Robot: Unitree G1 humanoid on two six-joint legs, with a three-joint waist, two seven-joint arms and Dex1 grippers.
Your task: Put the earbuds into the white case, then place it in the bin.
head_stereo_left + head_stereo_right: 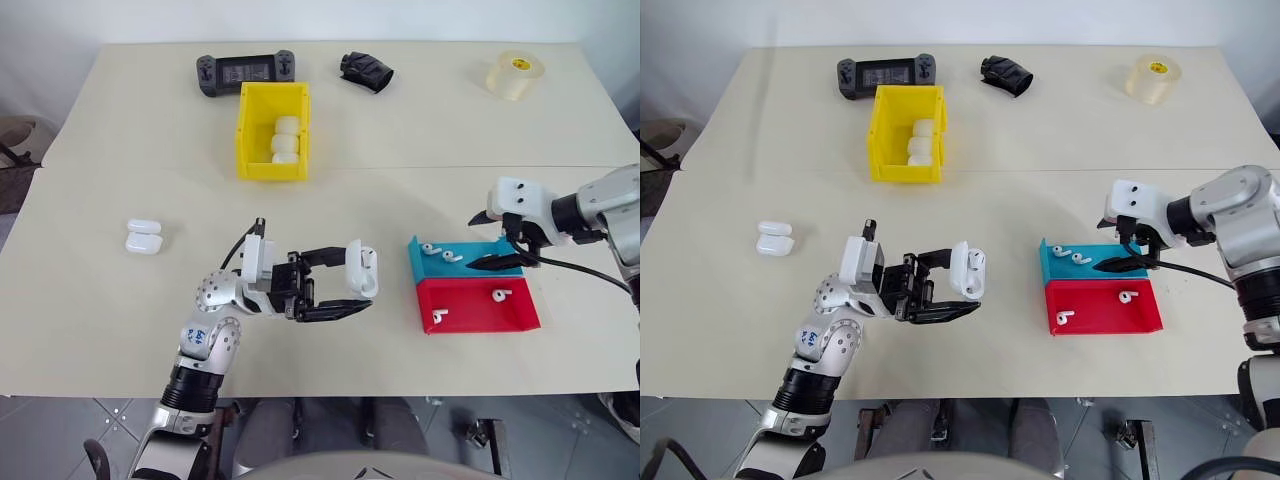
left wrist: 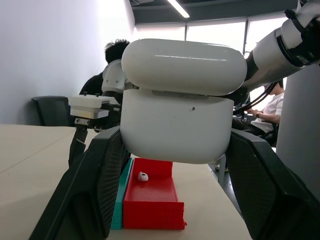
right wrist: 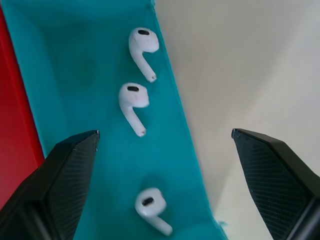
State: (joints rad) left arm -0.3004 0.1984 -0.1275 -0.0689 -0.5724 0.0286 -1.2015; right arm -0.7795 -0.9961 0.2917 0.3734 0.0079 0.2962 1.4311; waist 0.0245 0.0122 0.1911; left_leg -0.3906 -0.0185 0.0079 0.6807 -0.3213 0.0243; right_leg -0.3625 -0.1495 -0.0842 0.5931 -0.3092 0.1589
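The gripper's fingers are above the middle earbud, with one outside the teal tray's edge. My right gripper should go lower first, then close on the middle earbud.
My left gripper is shut on the white case, held above the table's front middle with its lid hinged open. My right gripper hangs open over the low teal tray, its fingers spread either side of the earbuds there. Three earbuds lie in the teal tray. Two more earbuds lie in the red tray beside it. The yellow bin stands at the back, left of centre, with white cases inside.
One white case lies open on the table at the left. Along the far edge sit a game controller, a crumpled black object and a roll of tape. People sit in the background.
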